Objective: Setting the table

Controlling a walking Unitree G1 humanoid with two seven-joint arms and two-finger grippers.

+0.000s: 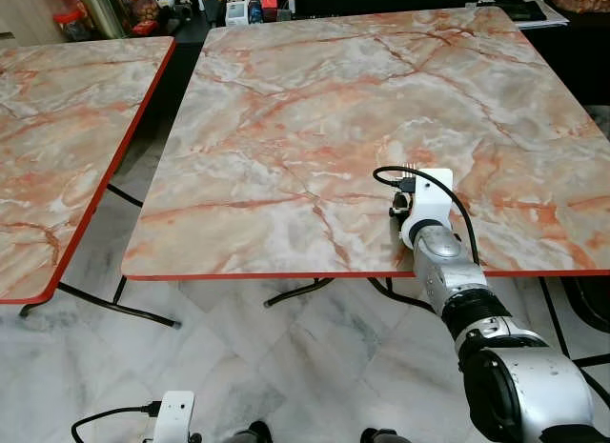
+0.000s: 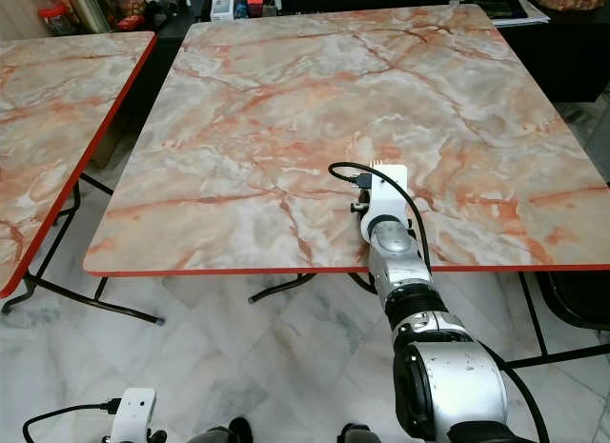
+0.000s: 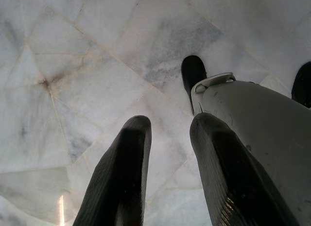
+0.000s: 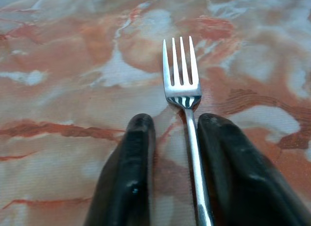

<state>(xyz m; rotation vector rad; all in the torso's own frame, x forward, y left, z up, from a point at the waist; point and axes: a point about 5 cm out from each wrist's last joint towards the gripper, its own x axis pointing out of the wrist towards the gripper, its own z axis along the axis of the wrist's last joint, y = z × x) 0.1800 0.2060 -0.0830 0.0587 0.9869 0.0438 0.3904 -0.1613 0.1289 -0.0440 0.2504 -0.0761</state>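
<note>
The fork's pointed teeth lie on the tabletop, so my right gripper should grab the fork by its slim handle (image 4: 196, 158) next.
A silver fork (image 4: 182, 85) lies on the marble-patterned table (image 1: 315, 110), tines pointing away from me. My right gripper (image 4: 172, 121) rests low over the table near its front edge, open, with the fork's handle running between the two black fingers, close to one of them. In the eye views the white right wrist (image 1: 426, 200) covers the fingers, and the fork's tines (image 1: 408, 166) peek out beyond it. My left gripper (image 3: 167, 126) hangs open over the floor with nothing between its fingers.
A second marble table (image 1: 57, 129) stands to the left, across a narrow floor gap. Jars and tins (image 1: 105, 10) crowd a dark counter beyond the far edge. The table's red front edge (image 1: 286, 274) lies just ahead of me. Black table legs (image 1: 124, 305) cross the tiled floor.
</note>
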